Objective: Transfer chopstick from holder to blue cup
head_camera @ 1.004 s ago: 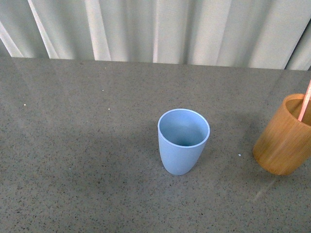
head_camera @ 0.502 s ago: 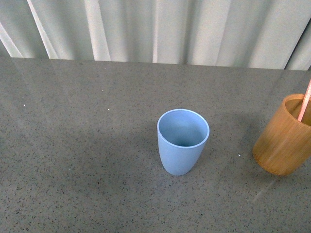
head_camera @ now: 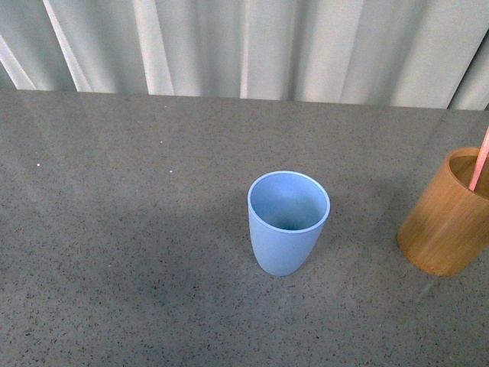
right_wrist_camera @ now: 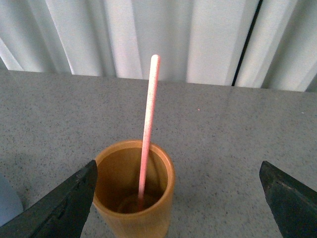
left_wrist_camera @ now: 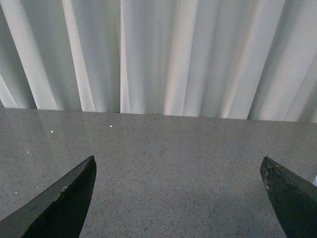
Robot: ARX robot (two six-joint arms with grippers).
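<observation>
Next, my right gripper takes the salmon-pink chopstick by its upper shaft [right_wrist_camera: 151,87] to transfer it into the blue cup [right_wrist_camera: 9,201].
The pale-blue cup [head_camera: 288,222] stands upright and empty at the middle of the table. The light-brown wooden holder [head_camera: 448,214] stands at the right edge of the front view, with a salmon-pink chopstick [head_camera: 480,167] leaning in it. In the right wrist view the holder [right_wrist_camera: 132,191] is just ahead, nearer one finger, and the chopstick [right_wrist_camera: 148,119] rises from it. My right gripper [right_wrist_camera: 178,171] is open and empty, in front of the holder. My left gripper [left_wrist_camera: 178,168] is open and empty over bare table. Neither gripper shows in the front view.
The grey speckled table [head_camera: 137,229] runs to a white pleated curtain [head_camera: 244,46] at the back. A sliver of the blue cup [right_wrist_camera: 7,206] shows at the edge of the right wrist view.
</observation>
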